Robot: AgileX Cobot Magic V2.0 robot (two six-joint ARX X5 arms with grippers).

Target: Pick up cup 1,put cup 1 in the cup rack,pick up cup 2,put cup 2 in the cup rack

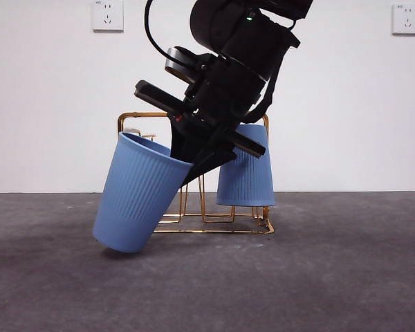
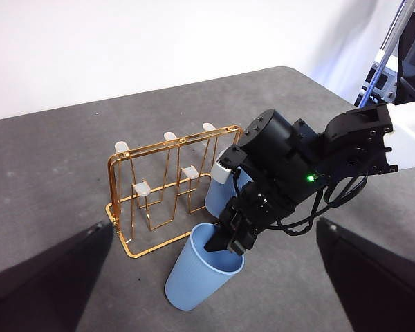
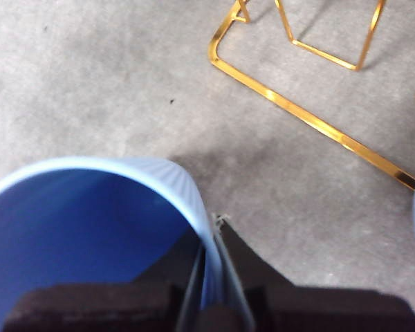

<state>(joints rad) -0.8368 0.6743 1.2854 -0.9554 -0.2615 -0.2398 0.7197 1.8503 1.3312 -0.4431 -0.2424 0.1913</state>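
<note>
The fingers of my right gripper are on both sides of the cup's rim and crowd the cup's opening. My left gripper will next grab the ribbed blue cup by its free base end [image 1: 122,225] [image 2: 184,292].
My right gripper [image 1: 194,162] comes down from above and is shut on the rim of a ribbed blue cup [image 1: 135,194], one jaw inside and one outside, as the right wrist view [image 3: 211,235] shows. The cup is tilted, mouth up, just in front of the gold wire cup rack [image 1: 194,225]; I cannot tell whether its base touches the table. A second blue cup [image 1: 247,173] hangs upside down on the rack's right side. The left wrist view shows the held cup [image 2: 197,277], the rack [image 2: 135,207] and the right gripper [image 2: 225,242]. My left gripper [image 2: 214,225] is open, empty, well above.
The rack has several free upright pegs with white tips [image 2: 142,188]. The dark grey table [image 1: 332,277] runs to a white wall with two sockets [image 1: 107,15]. The table's far edge and other equipment [image 2: 401,62] show in the left wrist view.
</note>
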